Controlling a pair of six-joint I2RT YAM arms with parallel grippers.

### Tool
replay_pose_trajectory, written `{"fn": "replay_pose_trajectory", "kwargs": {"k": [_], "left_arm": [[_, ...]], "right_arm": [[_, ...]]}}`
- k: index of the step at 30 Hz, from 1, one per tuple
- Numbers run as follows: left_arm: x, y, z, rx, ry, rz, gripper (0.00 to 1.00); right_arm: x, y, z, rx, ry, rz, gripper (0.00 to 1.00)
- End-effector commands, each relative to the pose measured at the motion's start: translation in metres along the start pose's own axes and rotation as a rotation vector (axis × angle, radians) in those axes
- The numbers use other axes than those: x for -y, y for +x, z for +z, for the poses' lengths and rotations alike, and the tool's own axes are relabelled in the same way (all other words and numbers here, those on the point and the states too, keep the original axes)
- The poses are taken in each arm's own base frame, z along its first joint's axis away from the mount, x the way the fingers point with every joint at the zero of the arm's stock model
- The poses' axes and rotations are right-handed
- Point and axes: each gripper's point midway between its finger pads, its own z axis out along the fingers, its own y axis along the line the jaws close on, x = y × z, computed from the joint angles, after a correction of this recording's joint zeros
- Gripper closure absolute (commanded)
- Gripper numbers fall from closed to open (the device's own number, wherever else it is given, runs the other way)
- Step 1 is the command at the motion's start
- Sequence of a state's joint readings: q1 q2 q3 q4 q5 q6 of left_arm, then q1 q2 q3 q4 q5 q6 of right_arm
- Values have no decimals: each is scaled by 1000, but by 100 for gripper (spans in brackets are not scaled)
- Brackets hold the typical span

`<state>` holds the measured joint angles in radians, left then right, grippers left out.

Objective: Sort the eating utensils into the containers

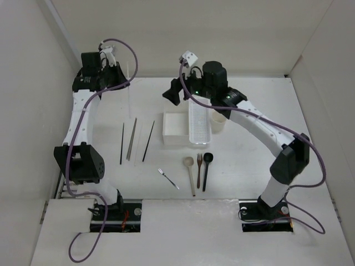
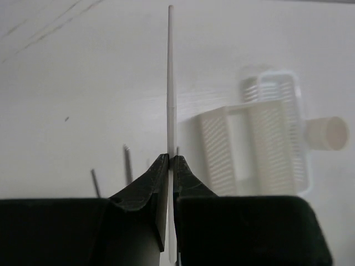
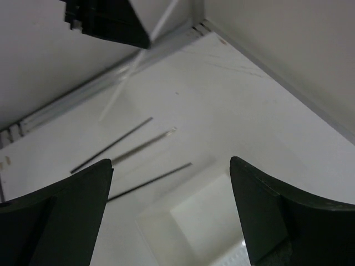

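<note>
I will next use my right gripper to grab the pale chopstick's free length (image 1: 129, 101) beyond my left gripper, and then lay the chopstick in the perforated tray (image 1: 198, 119).
My left gripper (image 1: 123, 77) (image 2: 172, 158) is raised at the back left, shut on a pale chopstick (image 1: 128, 71) (image 2: 171, 83) that sticks out past its tips. My right gripper (image 1: 176, 91) (image 3: 169, 166) hangs open and empty above the white square box (image 1: 175, 132) (image 3: 199, 216). The perforated tray (image 1: 198, 119) (image 2: 277, 144) and beige cup (image 1: 218, 123) (image 2: 328, 133) stand just right of the box. On the table lie two dark chopsticks (image 1: 122, 143) (image 1: 148, 141) and a grey one (image 1: 132, 138) between them. Nearer the front lie a silver fork (image 1: 168, 178), a wooden spoon (image 1: 190, 172), a brown fork (image 1: 198, 169) and a black spoon (image 1: 206, 169).
White walls close in the table at the back and on both sides, with the back left corner (image 3: 197, 25) close to the left gripper. Both arm bases sit at the near edge.
</note>
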<state>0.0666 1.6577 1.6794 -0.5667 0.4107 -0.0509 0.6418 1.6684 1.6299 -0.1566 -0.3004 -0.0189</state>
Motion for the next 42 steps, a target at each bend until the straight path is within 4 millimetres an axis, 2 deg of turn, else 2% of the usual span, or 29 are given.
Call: {"fn": "replay_pose_trajectory", "kwargs": {"k": [1,2,3,4,5,6,7,8,12,14,15,17,19,23,26,27,29,30,31,33,34,35,36,37,38,39,40,41,42], "left_arm": [[81,-51,-39,158,244,16,100],[87,-58,-46,187,262,23,100],[89,-63,-50,210,266,34,100],[96,-67,-56,231,280,37,100],[101,-68,-55,237,291,46,100],[104,-72,-58,251,303,56,100],[111,-70,-58,244,315,51,100],[117,-72,-62,256,328,51,100],[138,-72,-66,262,378,64,100],[141,-70,-63,262,379,68,100],[141,-70,-63,262,379,68,100],[140,-61,-55,236,373,60,100],[141,-62,-56,244,375,63,100],[150,-59,-57,239,396,55,100],[157,-57,-58,228,416,42,100],[155,-53,-55,217,413,37,100],[157,-50,-57,208,423,27,100],[157,-50,-57,208,423,27,100],[155,-46,-54,198,420,22,100],[152,-41,-50,186,415,28,98],[149,-35,-47,169,407,41,83],[145,-34,-45,167,383,46,51],[136,-31,-42,161,329,41,35],[132,-30,-40,159,309,49,24],[128,-28,-41,158,291,62,20],[115,-31,-44,176,251,89,0],[102,-36,-42,195,192,104,0],[88,-38,-44,209,143,120,0],[70,-43,-44,228,73,123,0]], "right_arm": [[-49,-47,24,153,-260,45,9],[-57,-60,27,182,-311,55,12],[-59,-62,32,191,-330,73,14],[-58,-52,46,170,-344,111,15],[-60,-52,51,169,-365,118,16],[-65,-63,53,189,-378,118,17],[-63,-57,63,178,-381,150,18],[-64,-63,64,194,-385,158,19],[-59,-53,78,172,-337,247,22],[-59,-46,84,161,-346,266,22],[-63,-51,82,178,-370,270,22],[-67,-48,84,170,-400,289,22],[-66,-39,91,154,-399,317,24],[-62,-25,101,129,-385,350,38],[-61,-24,104,129,-378,362,49],[-61,-29,103,139,-380,357,61],[-53,-25,106,133,-359,385,74],[-51,-25,107,136,-347,387,91],[-51,-25,107,136,-347,387,98],[-49,-33,103,155,-331,384,100],[-48,-25,104,140,-318,393,100],[-48,-34,95,156,-308,389,100],[-38,-37,90,165,-275,404,100],[-16,-22,87,147,-187,431,100],[-3,-20,81,148,-123,444,100],[9,-25,61,132,-43,464,100],[43,-19,51,138,118,468,100],[56,-5,41,103,200,468,100],[64,-7,26,94,265,424,100]]}}
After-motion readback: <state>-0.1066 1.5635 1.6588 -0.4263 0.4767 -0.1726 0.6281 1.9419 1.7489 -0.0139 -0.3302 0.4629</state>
